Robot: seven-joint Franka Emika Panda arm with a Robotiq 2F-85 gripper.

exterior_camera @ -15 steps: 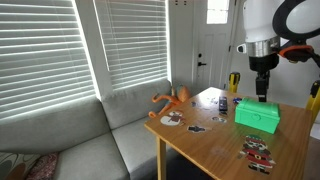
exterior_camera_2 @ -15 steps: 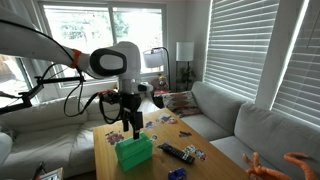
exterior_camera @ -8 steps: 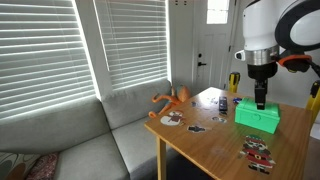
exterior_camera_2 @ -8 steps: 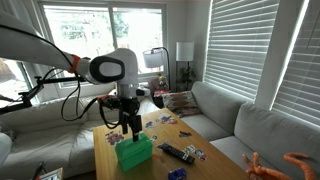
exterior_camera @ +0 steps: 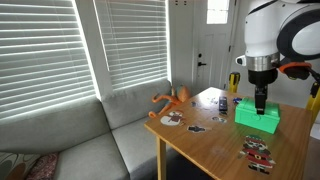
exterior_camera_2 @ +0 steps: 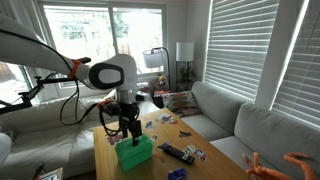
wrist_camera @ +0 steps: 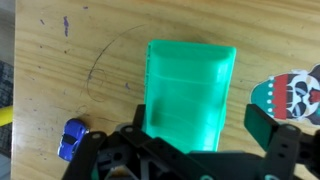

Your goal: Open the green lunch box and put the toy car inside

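Note:
The lid's two opposite sides are the only parts my gripper needs to grab when it reaches the green lunch box. The lunch box's base should stay free, so my gripper can swing the lid open.
The green lunch box [wrist_camera: 188, 88] lies shut on the wooden table, in the middle of the wrist view. It also shows in both exterior views [exterior_camera: 257, 117] [exterior_camera_2: 134, 151]. The toy car [wrist_camera: 72, 138] is small and blue and sits on the table to the box's left in the wrist view, apart from it. My gripper [wrist_camera: 200, 128] is open, with its two dark fingers straddling the near end of the box. In both exterior views the gripper [exterior_camera: 261, 102] [exterior_camera_2: 127, 137] hangs just above the box's top. It holds nothing.
A round picture card [wrist_camera: 295, 92] lies right of the box. More cards [exterior_camera: 257, 150] and a dark flat item [exterior_camera_2: 178, 152] are spread on the table. An orange toy figure [exterior_camera: 172, 99] sits at the table's edge near the grey sofa [exterior_camera: 90, 140].
My gripper has come down toward the green lunch box and now sits just over its lid. The box and the car have not moved.

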